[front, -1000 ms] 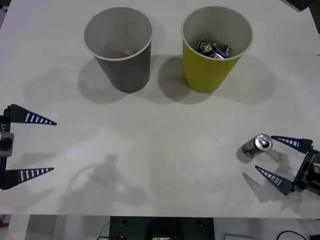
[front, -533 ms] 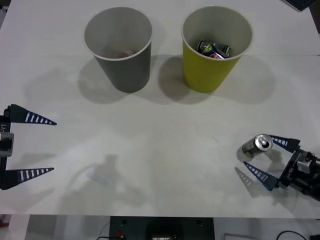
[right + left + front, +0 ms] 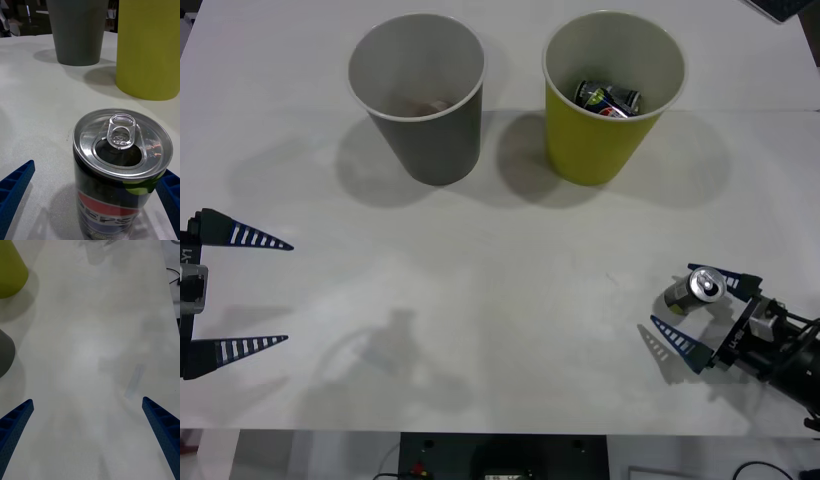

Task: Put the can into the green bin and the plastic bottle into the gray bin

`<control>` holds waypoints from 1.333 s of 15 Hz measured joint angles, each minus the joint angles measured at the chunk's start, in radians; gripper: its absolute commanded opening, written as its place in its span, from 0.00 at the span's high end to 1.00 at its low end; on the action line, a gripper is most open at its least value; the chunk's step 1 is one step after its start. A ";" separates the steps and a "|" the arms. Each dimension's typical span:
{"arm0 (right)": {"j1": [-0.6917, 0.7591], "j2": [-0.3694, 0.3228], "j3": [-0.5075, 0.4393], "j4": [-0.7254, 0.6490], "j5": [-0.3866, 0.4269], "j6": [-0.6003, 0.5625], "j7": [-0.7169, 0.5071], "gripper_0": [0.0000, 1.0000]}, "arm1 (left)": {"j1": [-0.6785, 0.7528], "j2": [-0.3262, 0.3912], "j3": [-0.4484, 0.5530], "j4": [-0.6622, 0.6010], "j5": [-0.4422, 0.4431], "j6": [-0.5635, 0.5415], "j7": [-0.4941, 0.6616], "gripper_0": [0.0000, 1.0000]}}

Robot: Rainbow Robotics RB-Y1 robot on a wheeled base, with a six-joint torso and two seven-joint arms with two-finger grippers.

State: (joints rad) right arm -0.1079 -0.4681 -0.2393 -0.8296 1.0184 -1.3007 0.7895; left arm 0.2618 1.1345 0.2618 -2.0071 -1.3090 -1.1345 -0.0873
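Observation:
My right gripper needs to drop the can into the green bin [image 3: 595, 140], so next it should pick up the can by its printed side [image 3: 682, 297].
A small dark can [image 3: 692, 290] with a silver top stands upright at the table's front right. Its side reads Pepsi in the right wrist view [image 3: 120, 168]. My right gripper [image 3: 670, 295] is open, one blue finger on each side of the can [image 3: 99, 167]. The gray bin [image 3: 435, 140] and the green bin [image 3: 595, 140] stand side by side at the back, also seen beyond the can as the gray bin [image 3: 77, 33] and green bin [image 3: 148, 48]. My left gripper [image 3: 288, 292] waits open at the front left. The plastic bottle is out of view.
Two cans [image 3: 608, 98] lie inside the green bin. Something pale and unclear rests at the gray bin's bottom [image 3: 425, 103]. The left wrist view has bare table between my left gripper [image 3: 88, 401], with the green bin [image 3: 9, 270] and gray bin [image 3: 4, 352] at its edge.
My right gripper has slid leftward along the table, so its open fingers now flank the can. The can and the left arm have stayed put.

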 measured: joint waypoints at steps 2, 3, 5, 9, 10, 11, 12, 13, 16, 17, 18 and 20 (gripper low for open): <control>-0.001 0.000 0.000 0.000 0.000 0.000 0.000 0.72 | 0.000 0.000 0.000 0.000 0.000 0.000 0.000 0.00; 0.000 0.000 0.000 0.000 0.000 0.000 0.000 1.00 | 0.000 0.000 0.000 0.000 0.000 0.000 0.000 0.00; -0.003 -0.001 0.000 0.000 0.000 0.000 0.001 1.00 | 0.000 0.000 0.000 0.000 0.000 0.000 0.000 0.00; -0.009 0.000 0.000 0.000 0.000 -0.005 -0.004 1.00 | 0.000 0.000 0.000 0.000 0.000 0.000 0.000 0.00; -0.013 -0.001 0.001 0.000 0.000 -0.010 -0.006 1.00 | 0.000 0.000 0.000 0.000 0.000 0.000 0.000 0.00; -0.019 -0.003 0.005 0.000 0.000 -0.015 -0.009 1.00 | 0.000 0.000 0.000 0.000 0.000 0.000 0.000 0.00; -0.024 -0.012 0.014 0.000 0.000 -0.016 -0.011 1.00 | 0.000 0.000 0.000 0.000 0.000 0.000 0.000 0.00; -0.031 -0.023 0.024 -0.001 0.000 -0.017 -0.015 1.00 | 0.000 0.000 0.000 0.000 0.000 0.000 0.000 0.00; -0.036 -0.051 0.031 -0.011 0.000 -0.017 -0.030 1.00 | 0.000 0.000 0.000 0.000 0.000 0.000 0.000 0.00; -0.036 -0.062 0.034 -0.017 0.000 -0.017 -0.041 1.00 | 0.000 0.000 0.000 0.000 0.000 0.000 0.000 0.00; -0.036 -0.074 0.043 -0.029 0.000 -0.015 -0.069 1.00 | 0.000 0.000 0.000 0.000 0.000 0.000 0.000 0.00; -0.031 -0.097 0.058 -0.077 0.014 -0.010 -0.152 1.00 | 0.000 0.000 0.000 0.000 0.000 0.000 0.000 0.00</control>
State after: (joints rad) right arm -0.1385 -0.5648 -0.1818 -0.9063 1.0324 -1.3103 0.6377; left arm 0.2618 1.1345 0.2618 -2.0071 -1.3090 -1.1345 -0.0873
